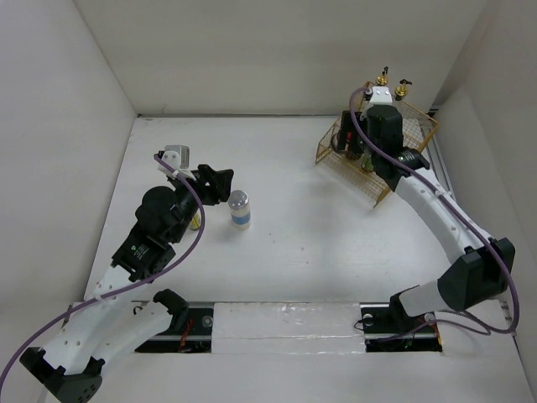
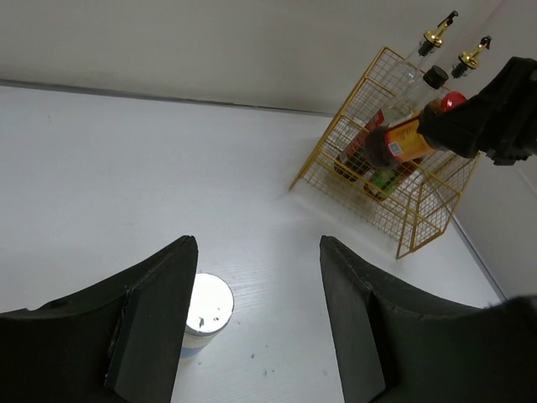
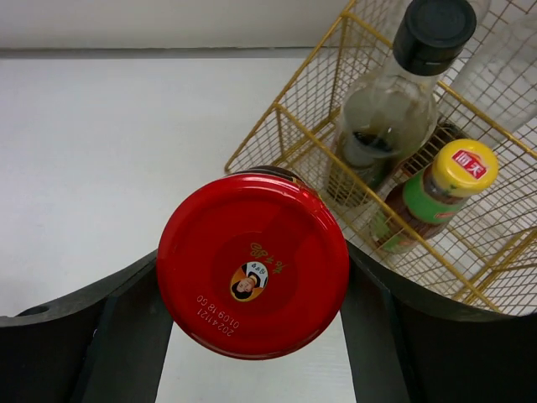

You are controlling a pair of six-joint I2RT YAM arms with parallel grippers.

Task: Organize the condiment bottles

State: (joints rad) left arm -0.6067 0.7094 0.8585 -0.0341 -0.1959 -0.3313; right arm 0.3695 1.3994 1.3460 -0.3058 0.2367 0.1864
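I need to keep my right gripper closed on the jar and should first lower it about 12 cm and move it about 8 cm outward, until it's inside the basket: it hangs tilted across the basket's front rim and would topple outside if released now.
My right gripper [image 3: 252, 277] is shut on the squat red-lidded jar [image 3: 253, 262] and holds it tilted at the front corner of the gold wire basket [image 3: 294, 117]. The left wrist view shows the held jar [image 2: 401, 141] too. A dark black-capped bottle [image 3: 388, 101] and a green yellow-capped bottle [image 3: 432, 197] stand in the basket. Two clear gold-capped bottles [image 1: 392, 84] stand at the back of the basket [image 1: 424, 134]. The blue-labelled silver-lidded jar [image 1: 240, 209] stands on the table just right of my open, empty left gripper [image 1: 223, 186]. That jar [image 2: 205, 307] sits beside the left finger [image 2: 159, 319].
White walls close in the table on the left, back and right. The basket stands in the back right corner [image 2: 394, 180]. A small yellow object [image 1: 195, 221] peeks out from under my left arm. A metal rail [image 1: 285, 323] runs along the near edge.
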